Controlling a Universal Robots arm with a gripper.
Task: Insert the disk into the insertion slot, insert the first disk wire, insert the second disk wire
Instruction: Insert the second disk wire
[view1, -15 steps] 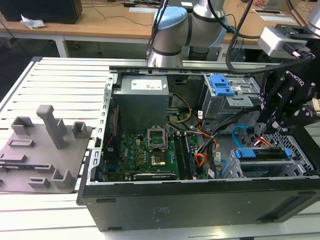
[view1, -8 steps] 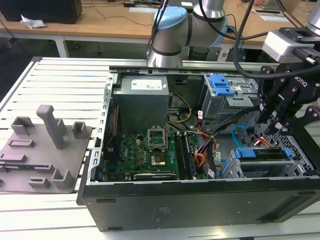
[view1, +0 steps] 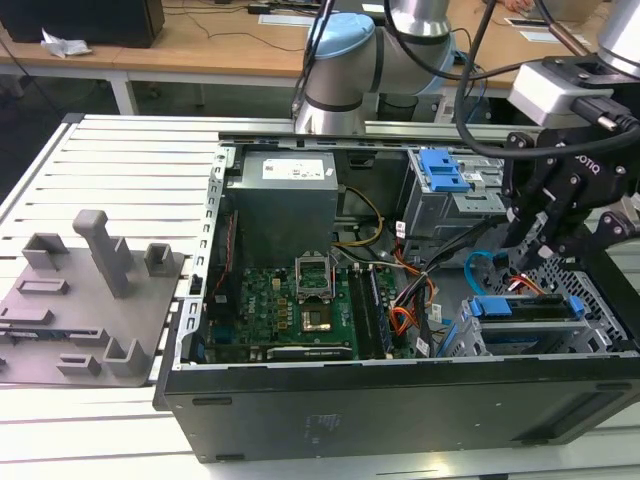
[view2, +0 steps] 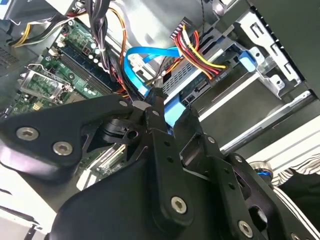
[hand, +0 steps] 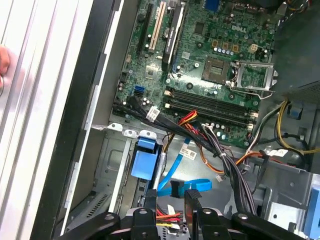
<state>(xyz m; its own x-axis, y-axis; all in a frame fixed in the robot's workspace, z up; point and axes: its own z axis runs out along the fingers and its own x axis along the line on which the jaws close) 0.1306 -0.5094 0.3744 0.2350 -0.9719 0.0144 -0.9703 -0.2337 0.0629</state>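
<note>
My gripper should next grab the second disk wire by its black connector (hand: 177, 189) to insert it, because the flat blue cable of that wire loops slack in the air.
The disk (view1: 522, 307), in its blue caddy, sits inside the insertion slot (view1: 458, 342), the grey metal cage at the case's front on the exterior view's right. A red, yellow and black wire bundle (view2: 194, 45) ends in a black plug at the disk's back. The second disk wire (view2: 137, 67), a flat light-blue cable, loops up in the air. Its black connector (hand: 177, 189) lies just past my fingertips. My gripper (hand: 169, 197) hangs over the cage, open, with the coloured wires showing through the gap. I also see the gripper (view1: 525, 255) from outside, above the disk.
A second grey cage with a blue latch (view1: 445, 170) stands behind the gripper. The motherboard (view1: 300, 300), power supply (view1: 285, 195) and an orange cable (view1: 405, 320) fill the open case. A grey fixture with blocks (view1: 90, 290) lies on the slatted table at the exterior view's left.
</note>
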